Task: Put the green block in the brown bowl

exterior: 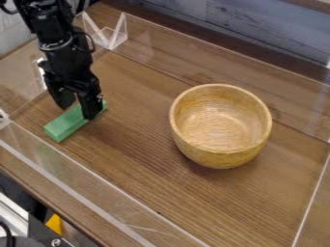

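Observation:
I will next put the block in the brown bowl, so I will grab the green block with my gripper by its end that points toward the clear stand.
The green block lies flat on the wooden table at the left, a bright green bar running diagonally. My black gripper points down right over the block's far end, its fingers open and straddling that end, with the tips at or close to the block. The block's upper end is hidden behind the fingers. The brown bowl, a round light wooden bowl, stands empty to the right, well apart from the block and gripper.
Clear acrylic walls ring the table on the front, left and right. A clear plastic triangular piece stands at the back left behind the arm. Wooden tabletop lies between block and bowl.

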Robot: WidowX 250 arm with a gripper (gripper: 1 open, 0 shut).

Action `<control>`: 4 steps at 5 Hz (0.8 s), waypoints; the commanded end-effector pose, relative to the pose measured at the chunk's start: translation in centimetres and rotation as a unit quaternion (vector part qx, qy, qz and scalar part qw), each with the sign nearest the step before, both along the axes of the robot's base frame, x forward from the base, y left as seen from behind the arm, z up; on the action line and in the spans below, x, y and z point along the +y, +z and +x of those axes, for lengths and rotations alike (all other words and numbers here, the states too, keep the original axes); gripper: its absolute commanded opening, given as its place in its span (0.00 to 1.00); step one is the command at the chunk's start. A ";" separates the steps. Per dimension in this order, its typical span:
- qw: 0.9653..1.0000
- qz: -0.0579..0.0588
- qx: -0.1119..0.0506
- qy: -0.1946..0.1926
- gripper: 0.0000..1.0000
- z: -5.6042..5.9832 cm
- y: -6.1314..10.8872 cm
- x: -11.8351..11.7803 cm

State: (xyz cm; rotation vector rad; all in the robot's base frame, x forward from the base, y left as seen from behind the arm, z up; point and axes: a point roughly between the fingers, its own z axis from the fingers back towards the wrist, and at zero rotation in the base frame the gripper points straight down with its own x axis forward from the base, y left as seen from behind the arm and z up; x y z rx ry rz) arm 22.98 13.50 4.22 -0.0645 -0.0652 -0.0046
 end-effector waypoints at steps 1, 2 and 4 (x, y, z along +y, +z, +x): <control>1.000 0.014 -0.011 -0.002 1.00 0.7 0.2 0.4; 1.000 0.015 -0.006 0.001 1.00 0.7 -0.3 0.5; 1.000 0.015 -0.001 0.007 0.00 0.6 -0.7 0.6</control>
